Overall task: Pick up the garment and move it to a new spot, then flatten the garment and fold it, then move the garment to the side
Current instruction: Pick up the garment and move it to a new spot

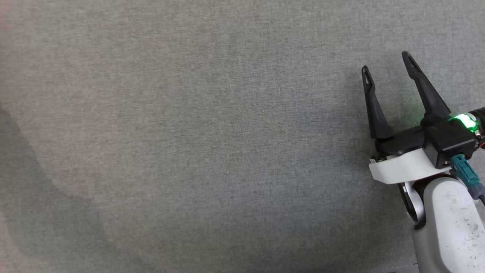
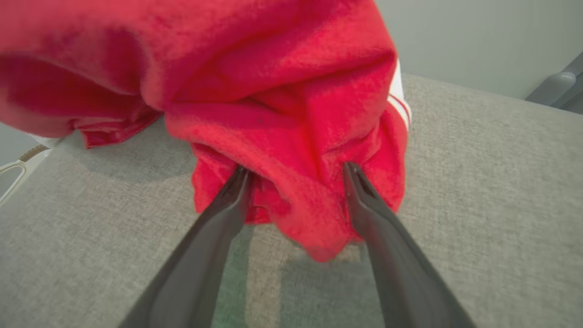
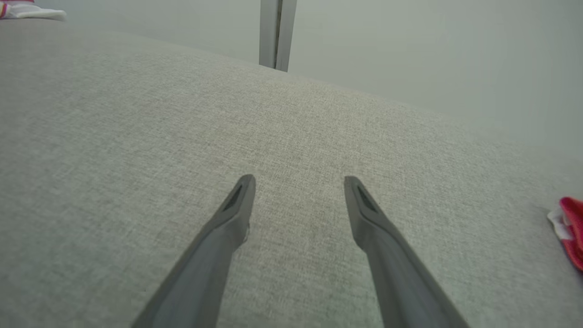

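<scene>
Next, my left gripper grabs the garment by its near fold (image 2: 306,213), since a lump of red cloth (image 2: 322,235) bulges up between my fingers.
The garment (image 2: 282,91) is a bunched red fleece piece with white stripes at one edge, heaped on the grey cloth-covered table (image 2: 478,182). My left gripper (image 2: 296,171) is open, its two fingertips (image 2: 239,180) pushed against the near fold of the heap, with a lump of red cloth bulging between them. Whether the heap is lifted at all I cannot tell. A small red and white part of another cloth (image 3: 570,225) shows at the right edge of the right wrist view. My right gripper (image 1: 386,62) hovers open over bare table (image 1: 189,132), nothing between its fingers.
The table's far edge meets a pale wall (image 3: 410,54), with a grey upright post (image 3: 277,32) behind it. A bit of white cloth (image 3: 32,11) lies at the far left corner. A white frame (image 2: 13,171) borders the table's left side.
</scene>
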